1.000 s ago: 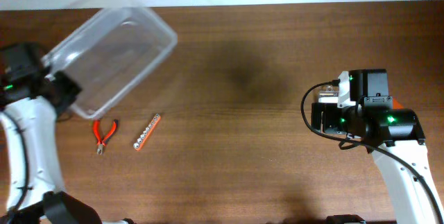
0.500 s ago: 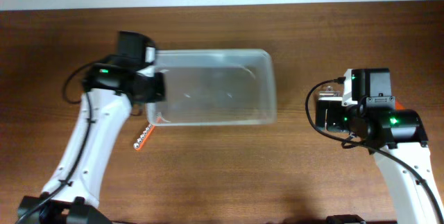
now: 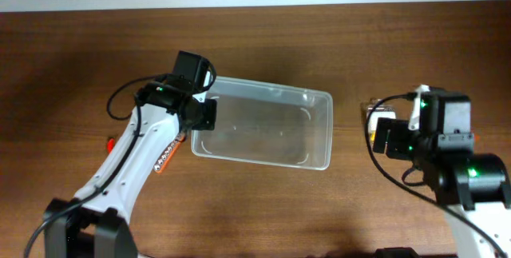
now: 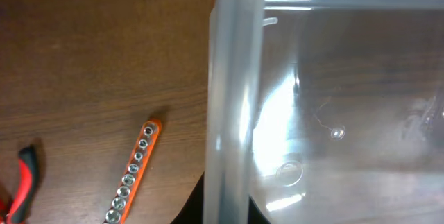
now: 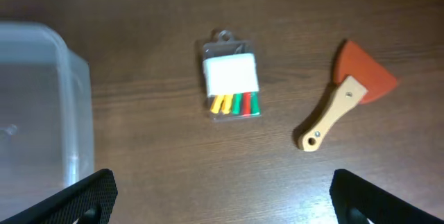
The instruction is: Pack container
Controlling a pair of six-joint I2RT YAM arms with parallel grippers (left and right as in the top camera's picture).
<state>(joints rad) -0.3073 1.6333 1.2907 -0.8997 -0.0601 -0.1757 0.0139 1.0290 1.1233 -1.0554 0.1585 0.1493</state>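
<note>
The container in my fingers lies at an angle to the table's wood grain [image 3: 271, 50] [image 4: 139, 78], so it is too early to release. My left gripper should lower it about 8 cm and turn it square first, then release it.
The clear plastic container [image 3: 271, 130] hangs lidless above the wooden table, near the centre. My left gripper [image 3: 200, 115] is shut on its left rim. In the left wrist view the thick rim [image 4: 229, 99] runs between my dark fingers [image 4: 225, 210], and the tub holds nothing. My right gripper [image 3: 385, 135] is open and empty to the right of the container. In the right wrist view its fingers [image 5: 222, 196] are spread wide above bare wood, and the container's corner [image 5: 41, 99] shows at the left.
An orange socket rail [image 4: 132, 172] and red-handled pliers [image 4: 21, 182] lie left of the container; the rail also shows overhead [image 3: 166, 156]. A clear packet of coloured sticks [image 5: 231, 82] and a wooden-handled orange scraper [image 5: 347, 99] lie ahead of the right gripper.
My left arm has carried the container from the far left corner rightward to the table's middle. The right arm has shifted slightly right and toward the front.
</note>
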